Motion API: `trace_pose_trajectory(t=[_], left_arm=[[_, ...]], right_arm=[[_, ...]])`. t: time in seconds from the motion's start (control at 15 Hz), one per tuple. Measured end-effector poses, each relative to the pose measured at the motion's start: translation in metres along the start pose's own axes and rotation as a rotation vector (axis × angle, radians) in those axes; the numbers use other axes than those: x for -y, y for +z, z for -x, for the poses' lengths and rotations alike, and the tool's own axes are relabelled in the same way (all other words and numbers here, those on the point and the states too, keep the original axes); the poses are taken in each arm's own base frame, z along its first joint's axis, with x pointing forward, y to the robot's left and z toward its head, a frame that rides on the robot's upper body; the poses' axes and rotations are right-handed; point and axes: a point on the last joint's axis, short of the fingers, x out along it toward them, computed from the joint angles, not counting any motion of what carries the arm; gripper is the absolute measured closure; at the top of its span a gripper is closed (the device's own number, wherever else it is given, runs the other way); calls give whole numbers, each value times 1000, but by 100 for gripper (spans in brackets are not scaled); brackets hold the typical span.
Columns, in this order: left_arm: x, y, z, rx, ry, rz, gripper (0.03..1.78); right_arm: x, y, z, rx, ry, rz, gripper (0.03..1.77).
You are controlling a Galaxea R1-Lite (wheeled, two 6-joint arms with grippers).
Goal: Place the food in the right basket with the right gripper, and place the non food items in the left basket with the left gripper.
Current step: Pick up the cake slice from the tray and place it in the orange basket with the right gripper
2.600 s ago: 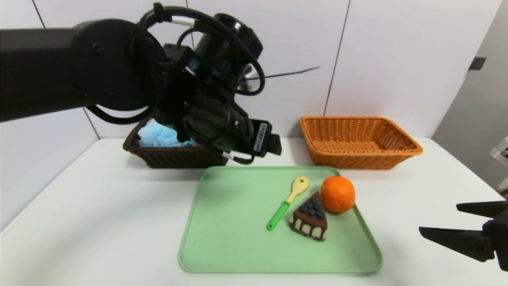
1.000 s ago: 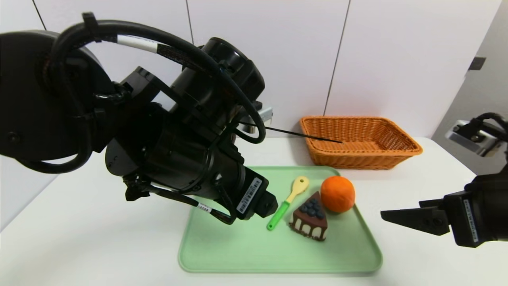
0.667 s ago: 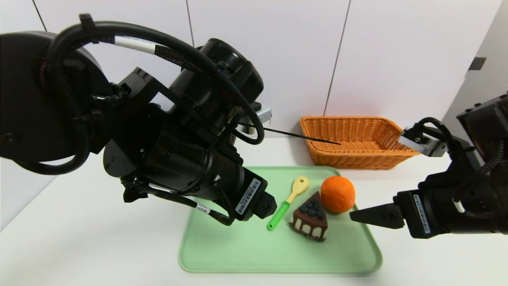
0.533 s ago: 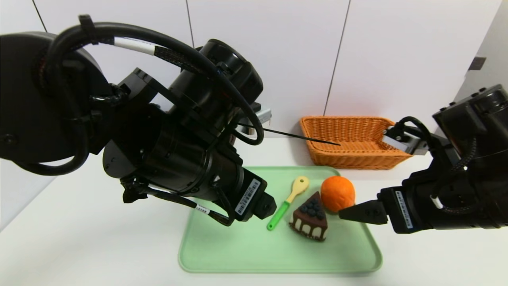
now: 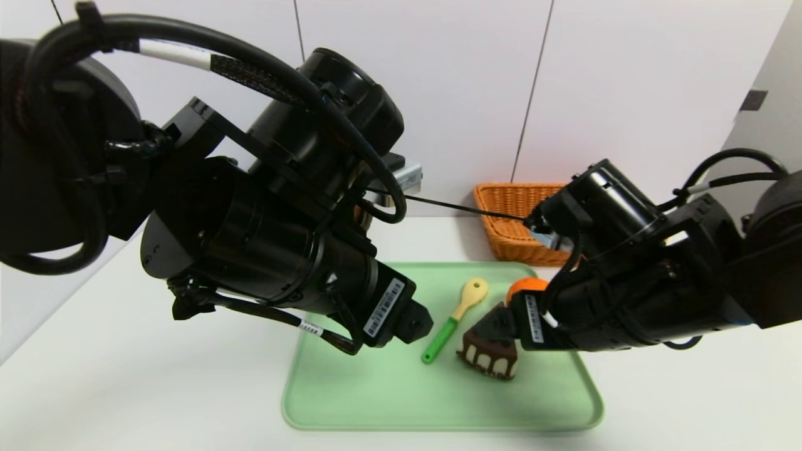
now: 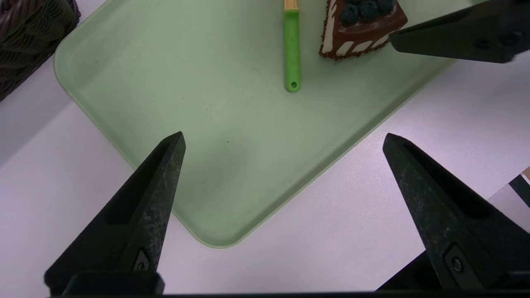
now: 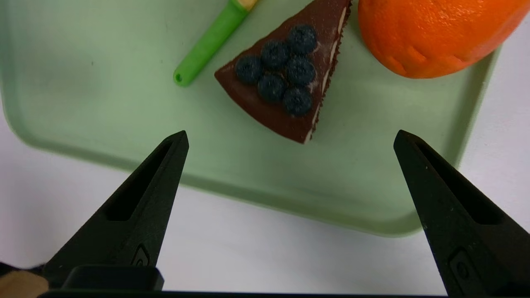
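Observation:
The robot's right gripper needs to place the chocolate cake wedge in the right basket [image 5: 510,216], so it should next pick the wedge up by its wide blueberry-topped end [image 5: 487,350].
The chocolate cake wedge [image 5: 489,354] [image 7: 285,82], the orange [image 5: 525,287] [image 7: 430,33] and the yellow spoon with green handle [image 5: 454,319] [image 6: 292,45] lie on a green tray [image 5: 376,388]. My right gripper [image 7: 290,134] hangs open just above the tray's near edge, the cake ahead of its tips, nothing between them. My left gripper [image 6: 283,135] is open and empty over the tray's near left corner. The orange-tan right basket [image 5: 510,216] shows partly behind the right arm. One corner of the dark left basket [image 6: 29,37] is visible. Bath puff and towel are hidden.
The white table [image 5: 125,388] stretches around the tray, with a white wall behind. The bulky left arm [image 5: 250,238] blocks the back left of the head view. One right finger [image 6: 455,35] reaches beside the cake in the left wrist view.
The right arm has swung in from the right edge to over the cake, now covering most of the orange and the right basket. The left arm left the dark basket and hovers by the tray.

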Motion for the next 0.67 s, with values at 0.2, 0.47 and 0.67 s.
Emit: trace_pose_trajectory(t=[0.2,0.47,0.67], left_arm=[[0,0,1,0,1,1,12],[-2,-2,3,-8,13,2,12],[-3,-4,3,-12,17,4,12]], right_arm=[[-9,8,-18,-15,-32,-94,9],[-15,14,-36,-16,-70,-143,9],[-16,14,-49,-32,-102,-143,9]])
